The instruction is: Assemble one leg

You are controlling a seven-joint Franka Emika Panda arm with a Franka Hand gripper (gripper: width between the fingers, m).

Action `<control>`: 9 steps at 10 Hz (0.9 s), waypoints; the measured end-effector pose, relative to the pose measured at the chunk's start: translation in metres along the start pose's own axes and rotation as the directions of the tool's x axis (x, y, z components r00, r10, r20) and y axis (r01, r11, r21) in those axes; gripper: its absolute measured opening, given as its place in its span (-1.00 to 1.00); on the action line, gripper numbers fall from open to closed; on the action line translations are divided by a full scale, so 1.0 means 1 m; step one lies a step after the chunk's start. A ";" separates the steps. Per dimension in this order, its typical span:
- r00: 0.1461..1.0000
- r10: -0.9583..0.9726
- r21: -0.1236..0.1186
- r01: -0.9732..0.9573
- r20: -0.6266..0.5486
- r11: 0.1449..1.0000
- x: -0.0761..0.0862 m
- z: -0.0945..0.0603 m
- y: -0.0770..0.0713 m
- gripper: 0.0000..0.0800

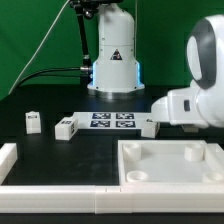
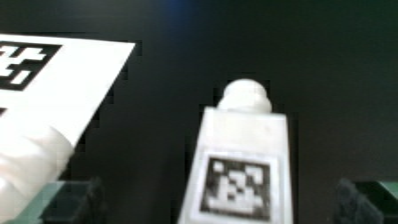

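Observation:
My fingers stand on either side of the white leg (image 2: 240,165), so it is time to close my gripper on the leg now.
In the wrist view a leg (image 2: 240,150) lies on the black table. It is a small white block with a rounded peg at one end and a black-and-white tag (image 2: 237,186) facing up. My gripper (image 2: 221,206) is open above it. One dark finger (image 2: 64,205) stands on each side of the leg, with a gap to the block on both sides. In the exterior view this leg (image 1: 150,125) is hidden behind the arm's white hand (image 1: 178,107), and the fingertips are hidden too. Two more legs (image 1: 33,121) (image 1: 66,127) lie toward the exterior view's left.
The marker board (image 1: 110,121) lies in the middle of the table, and its corner shows in the wrist view (image 2: 54,90) close to the leg. The large white tray (image 1: 128,160) with corner sockets sits in front. A white frame (image 1: 8,158) borders the table. The robot base (image 1: 113,60) stands behind.

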State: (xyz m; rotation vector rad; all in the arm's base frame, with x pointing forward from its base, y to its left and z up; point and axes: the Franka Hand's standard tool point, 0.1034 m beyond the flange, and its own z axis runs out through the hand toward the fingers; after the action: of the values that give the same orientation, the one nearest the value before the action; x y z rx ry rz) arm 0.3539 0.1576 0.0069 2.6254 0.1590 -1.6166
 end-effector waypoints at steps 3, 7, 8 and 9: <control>1.000 -0.001 0.001 0.001 -0.021 1.000 0.003 0.001 -0.001 0.62; 1.000 -0.001 0.002 0.001 -0.021 1.000 0.003 0.001 -0.001 -0.27; 1.000 -0.001 0.002 0.001 -0.021 1.000 0.003 0.001 -0.001 -0.27; 1.000 -0.001 0.002 0.001 -0.021 1.000 0.003 0.001 -0.001 -0.27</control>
State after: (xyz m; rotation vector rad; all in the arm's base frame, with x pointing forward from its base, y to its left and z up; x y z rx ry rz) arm 0.3541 0.1585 0.0036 2.6445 0.1595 -1.5911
